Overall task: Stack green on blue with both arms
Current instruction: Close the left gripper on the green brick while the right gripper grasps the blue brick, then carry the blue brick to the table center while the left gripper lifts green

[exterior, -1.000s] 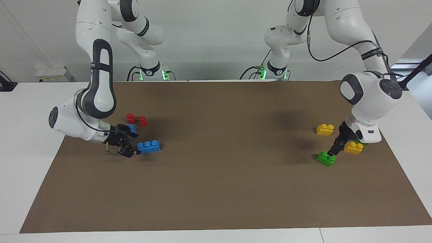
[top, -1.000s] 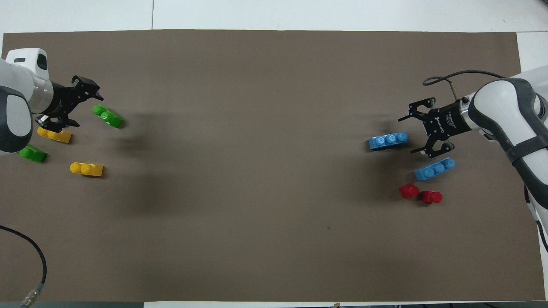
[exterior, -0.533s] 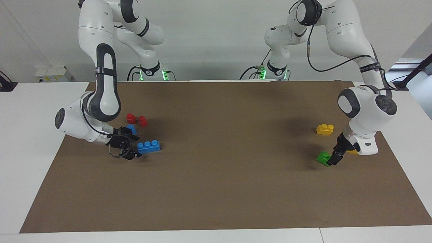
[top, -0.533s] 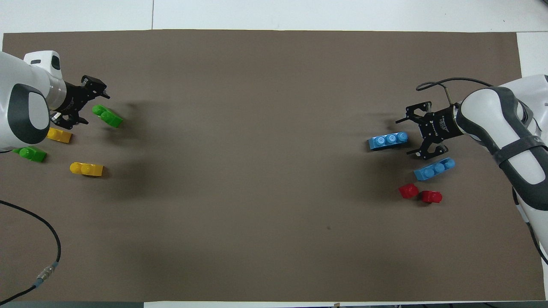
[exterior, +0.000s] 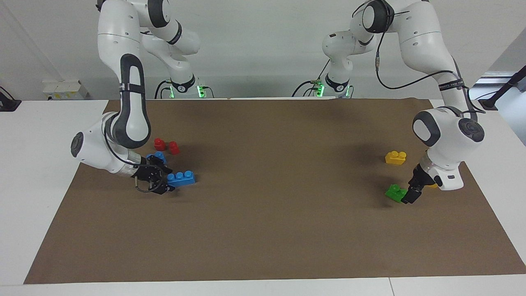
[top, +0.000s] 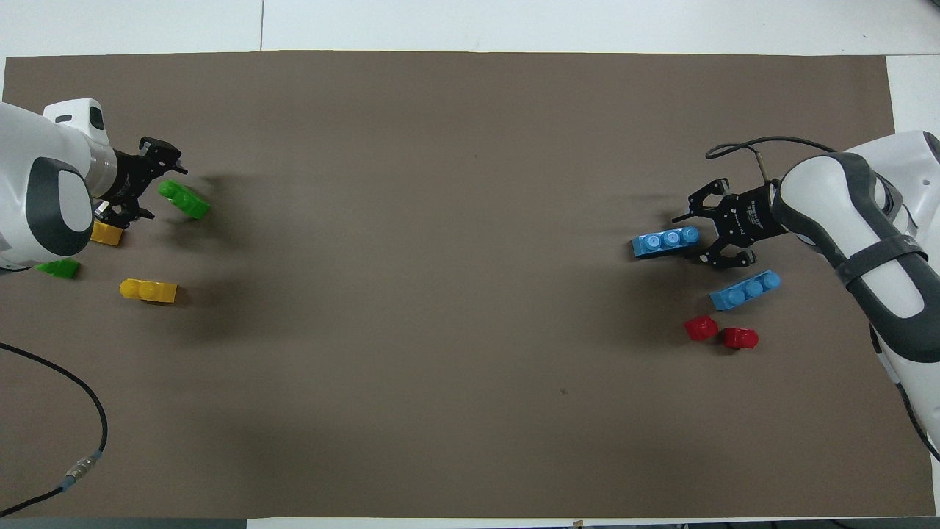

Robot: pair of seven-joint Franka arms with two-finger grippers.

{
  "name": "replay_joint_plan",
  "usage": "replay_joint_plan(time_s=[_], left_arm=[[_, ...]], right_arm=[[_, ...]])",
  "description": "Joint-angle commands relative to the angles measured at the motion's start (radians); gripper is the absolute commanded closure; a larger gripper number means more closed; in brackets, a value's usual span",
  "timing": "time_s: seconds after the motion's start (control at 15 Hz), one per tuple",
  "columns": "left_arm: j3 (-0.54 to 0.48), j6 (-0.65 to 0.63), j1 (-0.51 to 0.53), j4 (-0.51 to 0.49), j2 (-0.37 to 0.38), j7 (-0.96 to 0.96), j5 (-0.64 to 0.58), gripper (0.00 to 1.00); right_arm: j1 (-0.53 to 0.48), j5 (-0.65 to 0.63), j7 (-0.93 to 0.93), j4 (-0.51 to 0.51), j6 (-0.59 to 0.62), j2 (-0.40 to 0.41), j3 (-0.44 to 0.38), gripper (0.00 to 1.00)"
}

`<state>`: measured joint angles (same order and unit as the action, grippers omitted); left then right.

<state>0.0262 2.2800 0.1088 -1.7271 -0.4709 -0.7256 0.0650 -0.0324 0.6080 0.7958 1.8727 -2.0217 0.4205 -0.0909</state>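
My left gripper grabs the green two-stud brick by its end [top: 171,189] next, to stack the green brick on the blue brick [top: 665,242].
A green brick [exterior: 393,192] lies on the brown mat toward the left arm's end, and it also shows in the overhead view [top: 185,200]. My left gripper [exterior: 411,194] is low beside its end, open, fingers either side of the nearest stud [top: 158,187]. A blue brick [exterior: 181,178] lies toward the right arm's end, also in the overhead view [top: 664,242]. My right gripper [exterior: 167,180] is low at its end and open, fingertips flanking that end [top: 698,234]. A second blue brick [top: 745,289] and a second green brick [top: 59,268] lie nearer to the robots.
Two red bricks [top: 701,328] [top: 740,338] lie near the second blue brick. One yellow brick [top: 148,290] lies free; another [top: 106,234] is partly under the left arm. A cable [top: 73,470] crosses the mat's corner by the left arm.
Both grippers have dropped lower and moved in toward their bricks, the left to the green, the right to the blue. No brick has moved.
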Motion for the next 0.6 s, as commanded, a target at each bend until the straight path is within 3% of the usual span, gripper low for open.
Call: replay_joint_plan(time_s=[0.0, 0.07, 0.13, 0.27, 0.33, 0.4, 0.47, 0.53], left_arm=[[0.0, 0.026, -0.003, -0.019, 0.006, -0.021, 0.001, 0.0], [0.0, 0.026, -0.006, -0.023, 0.006, -0.021, 0.001, 0.0], [0.0, 0.027, -0.007, -0.023, 0.006, -0.023, 0.001, 0.11], [0.0, 0.052, -0.011, -0.025, 0.006, -0.038, 0.001, 0.44], [0.0, 0.067, -0.011, -0.032, 0.006, -0.041, 0.001, 0.75], [0.0, 0.088, -0.014, -0.048, 0.006, -0.043, 0.001, 0.94], [0.0, 0.107, -0.014, -0.057, 0.008, -0.043, 0.001, 1.0], [0.0, 0.111, -0.014, -0.058, 0.008, -0.041, 0.001, 1.0]], right_arm=[[0.002, 0.03, -0.047, -0.003, -0.012, -0.005, 0.007, 1.0], [0.003, 0.029, -0.068, -0.021, -0.005, -0.005, 0.005, 1.0], [0.0, 0.021, -0.07, -0.064, 0.027, -0.005, 0.005, 1.0], [0.02, 0.013, -0.014, -0.171, 0.127, -0.003, 0.005, 1.0], [0.057, 0.013, 0.081, -0.197, 0.152, -0.015, 0.003, 1.0], [0.093, 0.015, 0.182, -0.208, 0.153, -0.029, 0.007, 1.0], [0.129, 0.025, 0.253, -0.201, 0.165, -0.067, 0.01, 1.0], [0.181, 0.03, 0.276, -0.195, 0.179, -0.089, 0.016, 1.0]])
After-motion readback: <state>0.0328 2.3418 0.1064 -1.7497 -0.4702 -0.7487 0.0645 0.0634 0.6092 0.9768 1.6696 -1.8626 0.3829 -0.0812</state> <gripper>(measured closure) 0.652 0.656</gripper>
